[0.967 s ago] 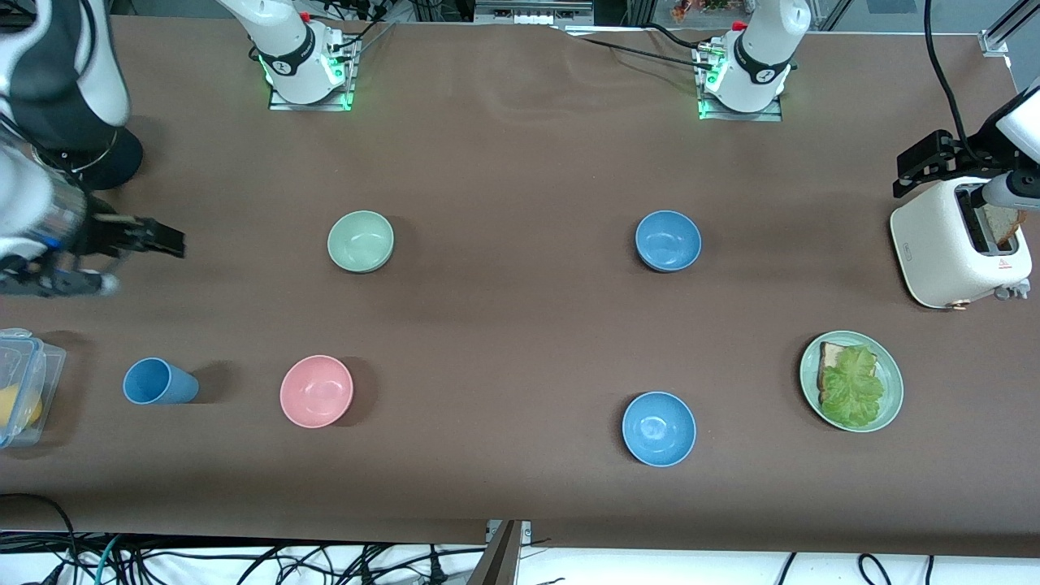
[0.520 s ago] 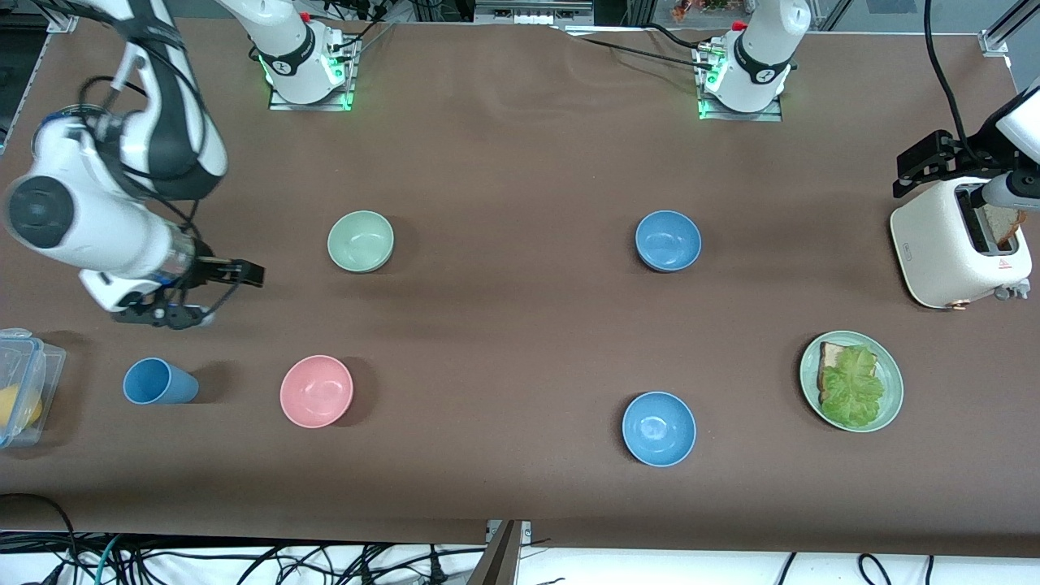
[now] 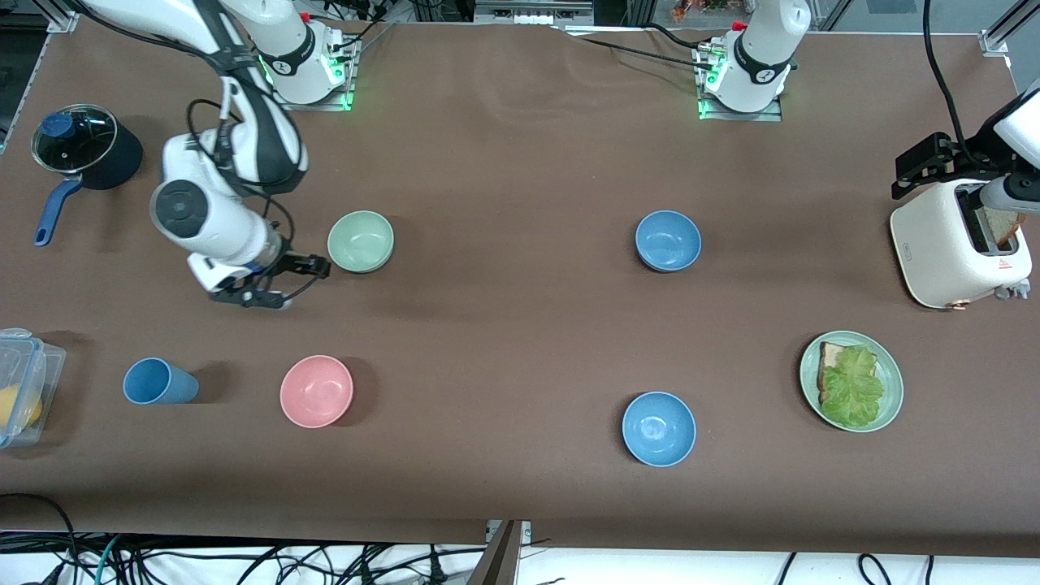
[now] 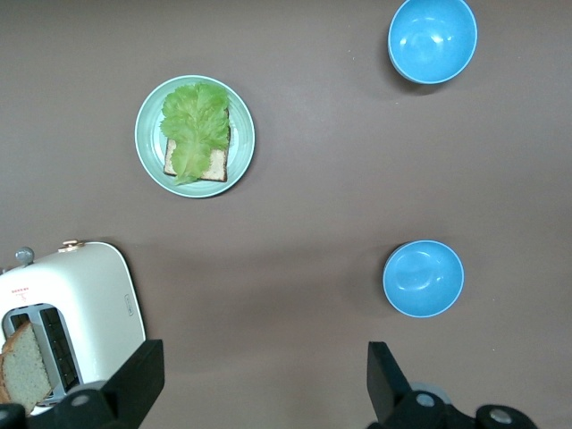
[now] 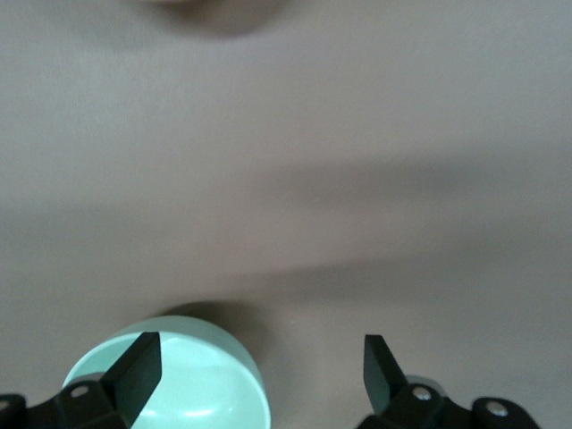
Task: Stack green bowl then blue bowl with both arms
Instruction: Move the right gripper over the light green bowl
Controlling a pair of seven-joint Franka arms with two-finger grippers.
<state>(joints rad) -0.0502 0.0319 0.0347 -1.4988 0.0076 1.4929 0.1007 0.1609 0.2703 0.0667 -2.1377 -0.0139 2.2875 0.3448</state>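
My right gripper grabs the green bowl by its thin rim [image 3: 333,253] [image 5: 234,344] next, since the bowl spreads wider than my open fingers.
The pale green bowl [image 3: 361,240] stands on the brown table, toward the right arm's end. My right gripper [image 3: 299,283] hangs open just beside it. In the right wrist view, one finger of this gripper [image 5: 259,349] lies over the green bowl [image 5: 188,384] and the other over bare table. Two look-alike blue bowls stand toward the left arm's end, one [image 3: 668,240] farther from the front camera than the other [image 3: 659,428]. The left wrist view shows both, the farther [image 4: 424,278] and the nearer [image 4: 433,40]. My left gripper [image 3: 922,166] waits open and empty beside the toaster, with only table between its fingers [image 4: 261,357].
A pink bowl [image 3: 316,391], a blue cup [image 3: 159,382] and a clear box [image 3: 20,386] stand near the right arm's end, with a dark lidded pot [image 3: 81,146] farther back. A white toaster [image 3: 959,244] and a green plate [image 3: 890,406] of bread and lettuce are at the left arm's end.
My right arm has swung in from its end of the table to the green bowl's side, uncovering the pot. The left arm and all bowls have stayed put.
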